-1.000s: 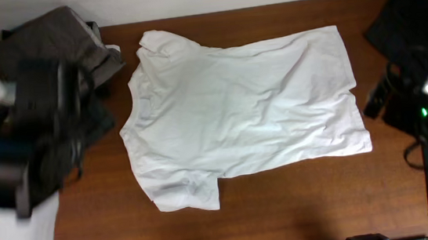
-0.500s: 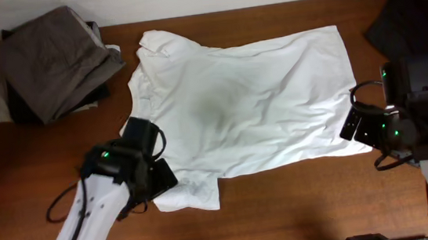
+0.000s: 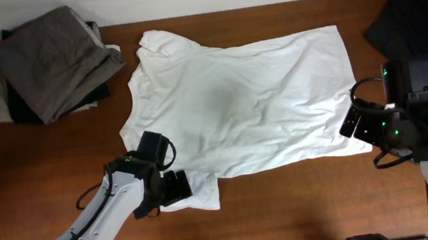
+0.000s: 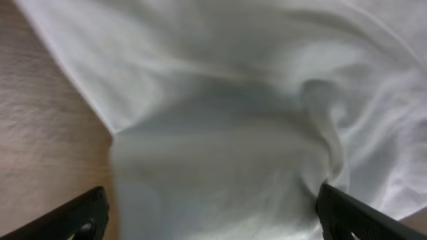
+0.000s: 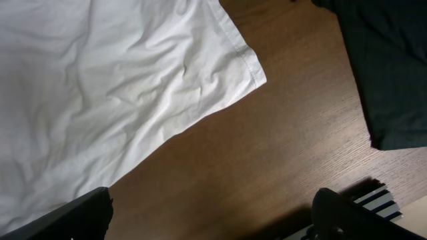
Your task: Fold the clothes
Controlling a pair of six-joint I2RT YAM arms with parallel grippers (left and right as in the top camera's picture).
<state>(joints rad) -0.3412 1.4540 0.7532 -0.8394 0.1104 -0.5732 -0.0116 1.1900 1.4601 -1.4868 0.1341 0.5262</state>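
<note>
The white T-shirt will next be grabbed by its near sleeve (image 3: 199,192) with my left gripper, to fold that side over the T-shirt's body (image 3: 245,101).
A white T-shirt (image 3: 237,110) lies spread flat on the brown table (image 3: 301,206), neck to the left, hem to the right. My left gripper (image 3: 175,187) is open and low over the shirt's lower left sleeve, which fills the left wrist view (image 4: 220,133). My right gripper (image 3: 356,124) is open beside the shirt's lower right hem corner (image 5: 250,70), over bare wood, holding nothing.
A pile of folded grey-brown clothes (image 3: 47,61) sits at the back left. Dark garments (image 3: 413,22) lie at the right edge, also showing in the right wrist view (image 5: 387,60). The table's front edge lies below the shirt.
My left arm has come down and to the right, its gripper now over the lower left sleeve. My right arm has barely moved in the last half second.
</note>
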